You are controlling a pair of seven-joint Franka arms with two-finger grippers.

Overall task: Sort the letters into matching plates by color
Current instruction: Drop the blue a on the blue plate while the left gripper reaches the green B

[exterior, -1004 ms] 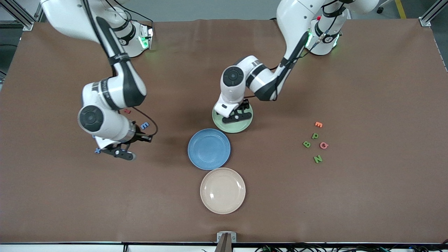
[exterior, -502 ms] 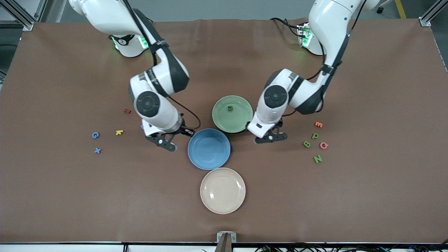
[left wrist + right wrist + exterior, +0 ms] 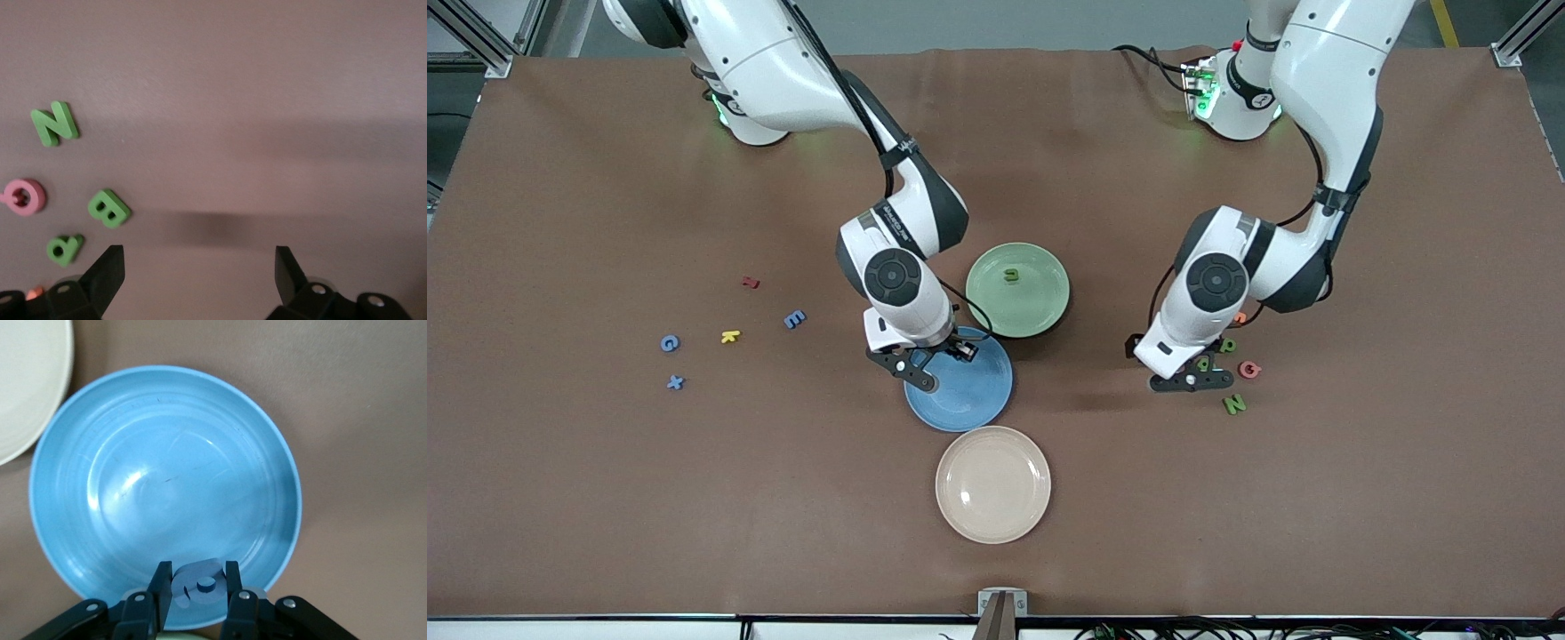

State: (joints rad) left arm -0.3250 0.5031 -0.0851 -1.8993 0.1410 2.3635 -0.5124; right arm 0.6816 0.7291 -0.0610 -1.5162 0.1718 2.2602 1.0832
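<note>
The green B needs to go onto the green plate [image 3: 1045, 307]. My left gripper will next pick it up by its outer edges.
My right gripper [image 3: 935, 356] hangs over the rim of the blue plate [image 3: 974, 400], shut on a blue letter "a" [image 3: 200, 585]. That plate [image 3: 167, 473] holds no letters. A green "u" [image 3: 1010, 275] lies in the pale green plate [image 3: 1045, 307]. My left gripper [image 3: 1192, 382] is open and empty, low over the table beside green letters B [image 3: 109, 209], P [image 3: 65, 248] and N [image 3: 55, 123]. Blue G [image 3: 669, 343], x [image 3: 675, 382] and E [image 3: 794, 319] lie toward the right arm's end.
A cream plate [image 3: 992, 484] sits nearer the front camera than the blue one. A pink letter [image 3: 1250, 369] and an orange one [image 3: 1239, 317] lie among the green letters. Yellow [image 3: 730, 336] and red [image 3: 751, 283] letters lie by the blue ones.
My right arm swung from the blue letters to the blue plate, carrying the "a". My left arm left the green plate, where the "u" now lies, and moved over beside the green letters.
</note>
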